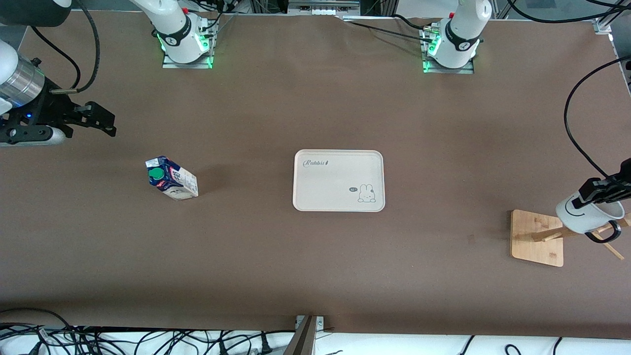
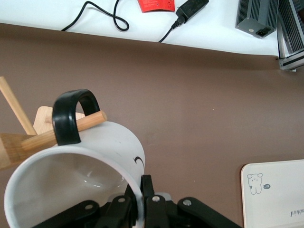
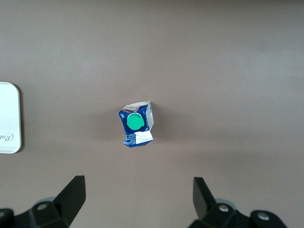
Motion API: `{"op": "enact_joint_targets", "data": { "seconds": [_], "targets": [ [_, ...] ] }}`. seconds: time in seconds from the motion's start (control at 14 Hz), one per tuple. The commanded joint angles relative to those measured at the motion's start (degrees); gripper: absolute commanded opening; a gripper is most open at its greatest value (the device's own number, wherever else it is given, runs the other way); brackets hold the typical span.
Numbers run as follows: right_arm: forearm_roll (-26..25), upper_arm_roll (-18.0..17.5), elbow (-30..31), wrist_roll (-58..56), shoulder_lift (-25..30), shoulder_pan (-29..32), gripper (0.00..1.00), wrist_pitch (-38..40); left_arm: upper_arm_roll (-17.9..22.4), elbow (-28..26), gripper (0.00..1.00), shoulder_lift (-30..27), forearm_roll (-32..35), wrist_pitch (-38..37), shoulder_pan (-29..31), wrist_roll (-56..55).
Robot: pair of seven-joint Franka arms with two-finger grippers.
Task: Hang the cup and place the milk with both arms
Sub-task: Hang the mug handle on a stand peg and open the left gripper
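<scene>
The left gripper will open now, because the cup has its black handle around the wooden peg in the left wrist view and would hang.
The white cup (image 1: 589,217) hangs tilted at the wooden rack (image 1: 537,239) at the left arm's end of the table. My left gripper (image 1: 593,195) is shut on the cup's rim. In the left wrist view the cup (image 2: 71,180) fills the lower left of the frame, a wooden peg (image 2: 88,121) passes through its black handle (image 2: 71,114), and the left gripper (image 2: 141,199) pinches the rim. The milk (image 1: 171,178) stands on the table toward the right arm's end. My right gripper (image 1: 101,119) is open and empty above the table beside the milk. In the right wrist view the milk (image 3: 137,123) lies ahead of the open right gripper (image 3: 137,190).
A cream tray with a rabbit print (image 1: 315,197) lies in the middle of the table; it also shows in the left wrist view (image 2: 280,209) and the right wrist view (image 3: 8,99). Cables (image 1: 98,340) run along the table's edge nearest the front camera.
</scene>
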State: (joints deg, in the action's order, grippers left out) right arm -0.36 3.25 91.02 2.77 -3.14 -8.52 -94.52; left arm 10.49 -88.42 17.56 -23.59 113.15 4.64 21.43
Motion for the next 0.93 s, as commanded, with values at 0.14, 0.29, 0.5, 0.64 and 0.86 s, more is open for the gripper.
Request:
{"op": "enact_joint_targets", "data": {
  "seconds": [0.14,0.29,0.5,0.64,0.86],
  "targets": [
    [-0.25,-0.35,-0.94,0.66,-0.11,0.35,1.0,0.21,0.15,-0.61,1.0,-0.07,-1.55,-0.65,0.46,3.01],
    [-0.17,-0.35,-0.94,0.66,-0.11,0.35,1.0,0.21,0.15,0.09,1.0,-1.03,-0.94,-2.74,0.37,2.57],
    [-0.17,-0.35,-1.11,0.66,-0.11,0.35,1.0,0.21,0.67,3.42,1.0,-2.79,2.56,-10.12,-0.5,2.13],
    [-0.17,-0.35,-0.94,0.66,-0.11,0.43,1.0,0.12,1.11,5.45,1.0,-3.41,5.82,-12.42,-3.04,1.17],
    [-0.25,-0.35,-1.11,0.66,-0.11,0.35,1.0,0.12,2.08,2.14,1.0,-8.04,11.17,-12.43,-8.31,-6.27]
  ]
}}
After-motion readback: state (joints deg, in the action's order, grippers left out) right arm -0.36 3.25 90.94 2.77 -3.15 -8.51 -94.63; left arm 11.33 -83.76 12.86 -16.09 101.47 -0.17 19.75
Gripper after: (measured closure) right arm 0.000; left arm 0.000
